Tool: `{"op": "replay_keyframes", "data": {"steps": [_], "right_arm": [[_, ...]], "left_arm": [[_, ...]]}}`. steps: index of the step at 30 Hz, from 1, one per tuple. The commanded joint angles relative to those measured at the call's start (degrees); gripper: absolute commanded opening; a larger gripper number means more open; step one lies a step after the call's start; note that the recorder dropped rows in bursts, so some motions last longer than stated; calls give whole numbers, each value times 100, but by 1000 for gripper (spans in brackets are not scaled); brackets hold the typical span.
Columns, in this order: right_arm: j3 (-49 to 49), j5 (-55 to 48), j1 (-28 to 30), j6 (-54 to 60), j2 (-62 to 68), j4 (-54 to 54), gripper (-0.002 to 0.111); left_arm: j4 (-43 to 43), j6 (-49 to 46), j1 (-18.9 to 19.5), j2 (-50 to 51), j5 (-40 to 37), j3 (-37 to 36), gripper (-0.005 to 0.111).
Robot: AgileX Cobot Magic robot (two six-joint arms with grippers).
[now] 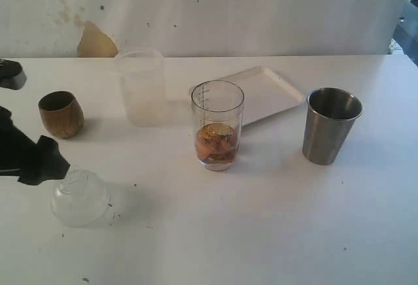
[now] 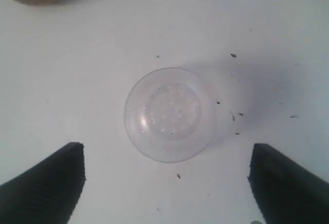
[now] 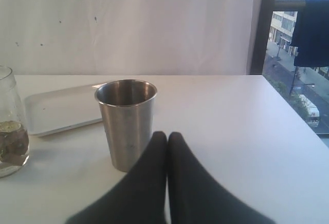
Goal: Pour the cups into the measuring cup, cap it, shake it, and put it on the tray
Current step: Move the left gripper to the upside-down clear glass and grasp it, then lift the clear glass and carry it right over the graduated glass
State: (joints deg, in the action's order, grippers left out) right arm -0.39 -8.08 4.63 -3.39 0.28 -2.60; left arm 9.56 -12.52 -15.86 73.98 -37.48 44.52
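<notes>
The left gripper grabs the clear domed cap by its raised round top (image 1: 77, 179) next, to cap the measuring cup (image 1: 217, 125).
The measuring cup (image 1: 217, 125) stands mid-table with brown and gold pieces in its bottom; it also shows at the edge of the right wrist view (image 3: 10, 126). The wooden cup (image 1: 61, 113) is at the left and the steel tumbler (image 1: 332, 125) at the right, both upright. The white tray (image 1: 261, 92) lies behind the measuring cup. A clear domed cap (image 2: 169, 113) rests on the table at front left. My left gripper (image 2: 167, 183) hangs open above the cap, holding nothing. My right gripper (image 3: 167, 136) is shut and empty well back from the steel tumbler (image 3: 127, 124), out of the exterior view.
A wider frosted cup (image 1: 140, 85) stands at the back between the wooden cup and the measuring cup. Dark specks dot the white table around the cap. The table's right edge (image 3: 293, 126) runs beside a window.
</notes>
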Motion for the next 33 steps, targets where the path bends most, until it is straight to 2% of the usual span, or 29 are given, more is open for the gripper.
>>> {"op": "replay_keyframes", "data": {"steps": [1, 7, 16, 18, 20, 21, 22, 23, 24, 25, 26, 29, 33], "right_arm": [[39, 43, -3, -4, -28, -24, 0], [39, 43, -3, -4, -28, -24, 0], [39, 43, -3, -4, -28, -24, 0], [39, 43, -3, -4, -28, -24, 0], [39, 43, -3, -4, -28, -24, 0], [39, 43, -3, -4, -28, -24, 0], [39, 43, -3, -4, -28, -24, 0], [39, 43, -3, -4, -28, -24, 0], [39, 43, -3, -4, -28, -24, 0], [39, 43, -3, -4, -28, -24, 0], [39, 43, -3, -4, -28, -24, 0], [39, 43, -3, -4, -28, -24, 0], [39, 43, -3, -4, -28, -24, 0]], "left_arm": [[-5, -144, -314, 535, 58, 303, 82], [-237, -102, -324, 1154, 176, 389, 82], [-230, -102, -324, 1563, 483, 389, 80], [-230, -102, -324, 1563, 519, 389, 74], [-230, -102, -324, 1563, 621, 389, 59], [-213, -102, -324, 1563, 645, 389, 46], [-213, -102, -324, 1563, 643, 389, 38], [-102, -102, -324, 1563, 643, 389, 23], [-68, -102, -324, 1563, 643, 389, 15], [-68, -127, -324, 1563, 597, 389, 3], [-98, -209, -324, 1563, 556, 389, 0], [-101, -279, -324, 1563, 216, 565, 0], [-101, -290, -324, 1563, -1018, 1682, 0]]}}
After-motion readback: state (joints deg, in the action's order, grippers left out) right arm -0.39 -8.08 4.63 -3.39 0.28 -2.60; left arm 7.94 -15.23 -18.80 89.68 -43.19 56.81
